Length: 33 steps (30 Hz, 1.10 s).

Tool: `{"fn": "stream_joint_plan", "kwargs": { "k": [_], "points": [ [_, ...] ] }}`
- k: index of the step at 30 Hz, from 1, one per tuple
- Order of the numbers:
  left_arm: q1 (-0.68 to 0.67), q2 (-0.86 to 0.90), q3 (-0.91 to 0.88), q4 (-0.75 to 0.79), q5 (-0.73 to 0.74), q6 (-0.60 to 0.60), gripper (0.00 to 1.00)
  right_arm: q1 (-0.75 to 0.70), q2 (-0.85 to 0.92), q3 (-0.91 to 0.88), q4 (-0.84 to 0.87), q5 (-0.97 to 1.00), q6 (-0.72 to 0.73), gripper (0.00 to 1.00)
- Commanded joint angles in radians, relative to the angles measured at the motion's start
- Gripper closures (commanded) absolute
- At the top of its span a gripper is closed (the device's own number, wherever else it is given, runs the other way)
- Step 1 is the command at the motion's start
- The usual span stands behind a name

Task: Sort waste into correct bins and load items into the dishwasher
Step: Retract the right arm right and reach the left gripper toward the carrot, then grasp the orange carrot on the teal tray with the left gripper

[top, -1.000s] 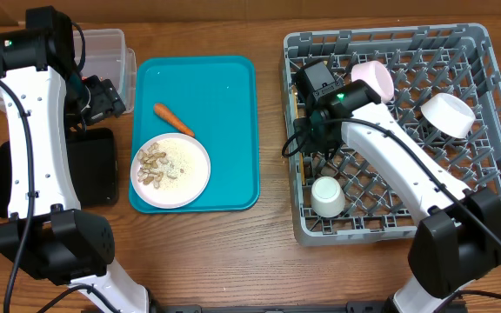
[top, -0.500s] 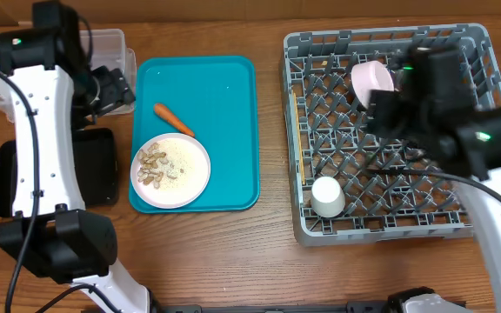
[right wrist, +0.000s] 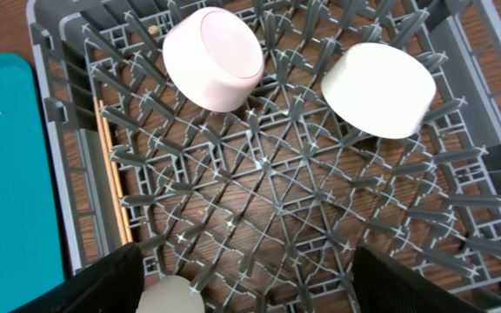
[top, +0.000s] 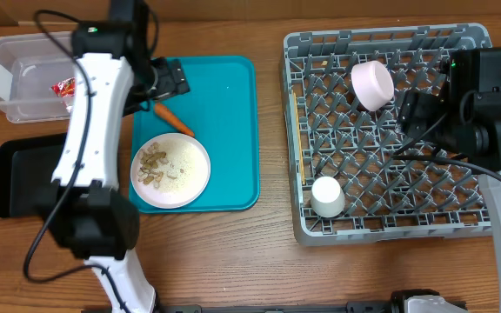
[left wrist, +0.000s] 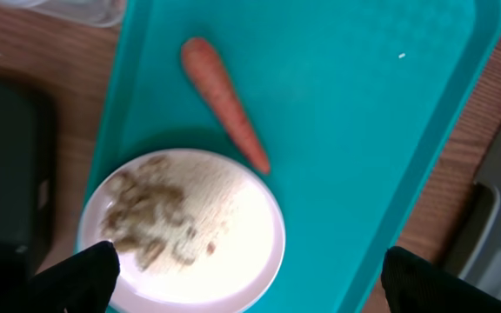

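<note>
The carrot should be picked up next by its middle (top: 175,120) (left wrist: 226,104) with my left gripper, so its thick end stays free to drop into the black tray.
In the left wrist view an orange carrot (left wrist: 224,103) lies on the teal tray, just above a white plate (left wrist: 181,230) strewn with nut shells (left wrist: 146,217). My left gripper (left wrist: 250,283) hovers open over them with nothing in it; overhead it (top: 174,80) sits above the carrot (top: 174,120). A red wrapper (top: 63,87) lies in the clear tub (top: 7,65). My right gripper (right wrist: 259,283) hangs open and empty over the grey rack (right wrist: 259,174), which holds a pink bowl (right wrist: 213,58), a white bowl (right wrist: 378,89), a cup (right wrist: 168,297) and chopsticks (right wrist: 111,169).
The black tray (top: 24,178) lies left of the teal tray (top: 229,130), below the clear tub. The rack (top: 472,222) fills the right side of the wooden table. My right arm covers the rack's right part in the overhead view.
My left arm swung from the bins to the teal tray's top, uncovering the tub and wrapper. My right arm moved from the rack's left to its right side, and its jaws opened.
</note>
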Motion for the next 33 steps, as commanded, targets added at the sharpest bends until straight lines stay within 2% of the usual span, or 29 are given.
{"fn": "stream_joint_plan", "kwargs": {
  "k": [1,11,20,24,27,33],
  "points": [
    [-0.011,0.092,-0.003,0.031,-0.025,-0.073,0.02,-0.003,-0.001,0.01,0.003,-0.01,-0.005,0.21],
    [0.003,0.291,-0.003,0.115,-0.075,-0.125,0.03,-0.003,0.0,0.004,0.002,-0.01,-0.005,0.21],
    [0.003,0.366,-0.003,0.182,-0.095,-0.12,0.05,-0.003,0.01,0.004,0.001,-0.01,-0.004,0.21],
    [0.003,0.377,-0.003,0.188,-0.097,-0.116,0.16,-0.003,0.01,0.004,0.001,-0.01,-0.005,0.21],
    [0.002,0.39,-0.003,0.188,-0.097,-0.116,0.31,-0.003,0.01,0.004,0.0,-0.01,-0.004,0.21],
    [0.002,0.429,-0.003,0.174,-0.096,-0.111,0.38,-0.003,0.01,0.004,0.0,-0.01,-0.004,0.21]
  ]
}}
